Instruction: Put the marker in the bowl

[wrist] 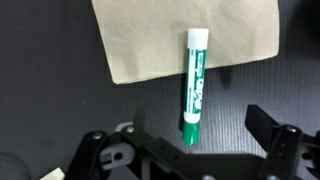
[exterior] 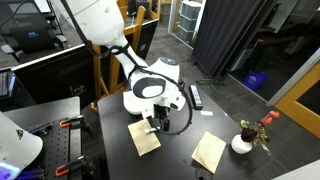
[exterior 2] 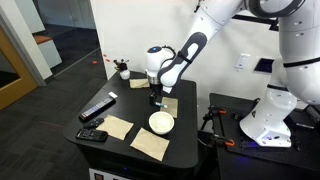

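Observation:
The green end of the marker is below my open fingers, so they would miss the marker if I closed now. I should first lower my gripper.
The marker is white and green with a green cap and lies flat. Its white end rests on a tan napkin and its green end on the black table. My gripper is open, just above it, with one finger on each side of the green end and not touching it. In both exterior views the gripper hangs low over a napkin near the table's middle. The white bowl stands empty just in front of the gripper. The arm hides the bowl in an exterior view.
Further tan napkins lie around. A black remote lies near one table edge. A small white vase with red flowers stands at a corner.

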Controlling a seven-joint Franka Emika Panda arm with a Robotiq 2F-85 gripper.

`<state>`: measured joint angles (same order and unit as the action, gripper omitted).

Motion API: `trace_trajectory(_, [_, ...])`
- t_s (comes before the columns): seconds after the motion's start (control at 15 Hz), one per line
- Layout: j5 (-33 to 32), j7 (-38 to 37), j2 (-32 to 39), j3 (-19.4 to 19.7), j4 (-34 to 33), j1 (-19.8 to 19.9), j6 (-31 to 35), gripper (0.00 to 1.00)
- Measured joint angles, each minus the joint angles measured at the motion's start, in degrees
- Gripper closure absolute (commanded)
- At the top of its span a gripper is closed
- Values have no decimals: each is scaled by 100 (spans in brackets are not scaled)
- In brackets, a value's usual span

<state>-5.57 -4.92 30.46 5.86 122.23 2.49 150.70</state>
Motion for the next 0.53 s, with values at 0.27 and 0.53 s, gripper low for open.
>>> trace_trajectory(0.27, [15, -2, 158, 19, -115, 3, 0, 0])
trace_trajectory(0.53, [23, -7, 251, 38, -158, 3, 0, 25])
